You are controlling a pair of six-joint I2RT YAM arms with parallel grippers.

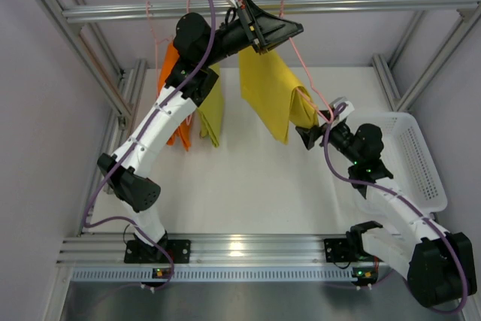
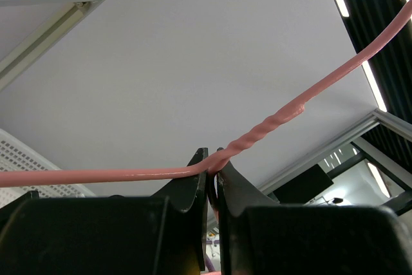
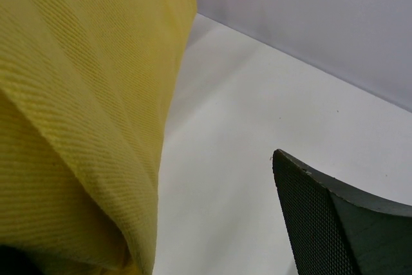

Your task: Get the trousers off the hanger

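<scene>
Next, my right gripper grabs the yellow trousers by their folded edge (image 1: 305,113) near the hanger's tilted end (image 1: 329,117) to slide them off.
The yellow trousers (image 1: 267,95) hang folded over a pink wire hanger (image 1: 310,84) that tilts down to the right. My left gripper (image 1: 294,31) is raised by the rail and is shut on the hanger's wire (image 2: 270,127) just below its twisted neck. My right gripper (image 1: 310,134) is open at the trousers' lower right edge. In the right wrist view the yellow cloth (image 3: 77,114) covers the left finger, and the right finger (image 3: 335,223) stands well apart from it. The orange trousers (image 1: 169,73) and the yellow-green trousers (image 1: 212,110) hang behind my left arm.
An aluminium rail (image 1: 361,4) crosses the top of the frame, with metal posts on both sides. A white plastic basket (image 1: 417,155) stands at the right of the white table (image 1: 248,186), beside my right arm.
</scene>
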